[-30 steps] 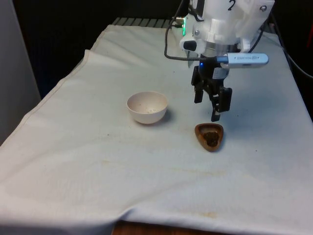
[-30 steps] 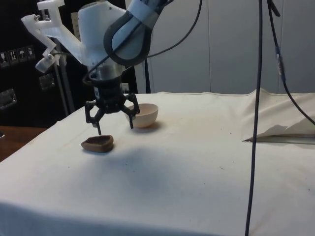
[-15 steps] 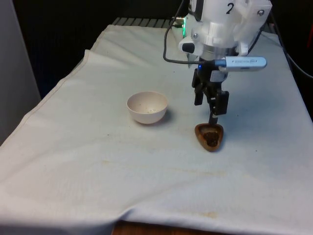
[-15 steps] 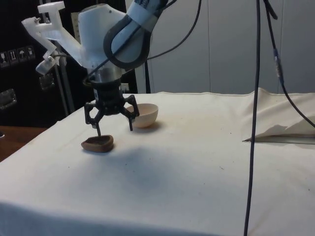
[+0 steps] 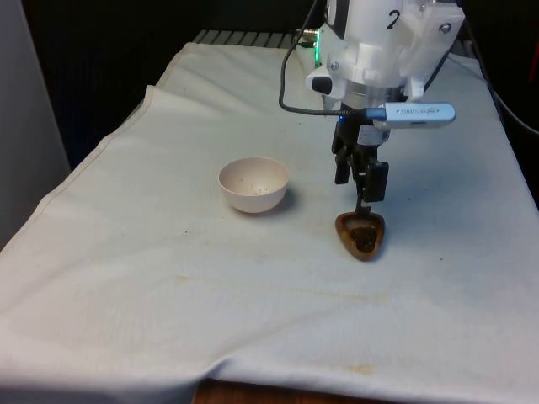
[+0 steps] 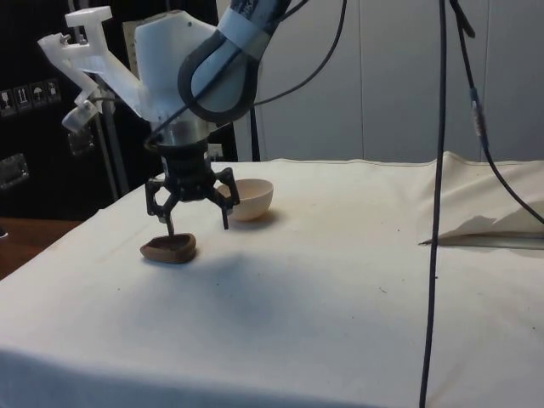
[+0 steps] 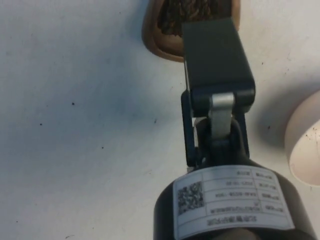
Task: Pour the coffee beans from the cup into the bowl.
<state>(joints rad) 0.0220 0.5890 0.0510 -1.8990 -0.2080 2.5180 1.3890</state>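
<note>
My gripper grabs the cup by the rim of its broad end next, to pour the tea leaves into the bowl.
A small brown cup holding dark tea leaves stands on the white cloth, towards the front view's right. To its left and a little farther back sits an empty cream bowl. My gripper hangs open just above the cup's far side. In the side view the gripper spreads wide: one fingertip hovers just above the cup, the other points down in front of the bowl. In the wrist view a dark finger overlaps the cup, with the bowl's rim beside it.
A black cable hangs down in the foreground of the side view. The cloth bunches into a fold at that view's right. The table's near edge runs below the cup.
The gripper has turned about its vertical axis and sunk slightly, bringing one fingertip close over the cup. Cup and bowl have not moved.
</note>
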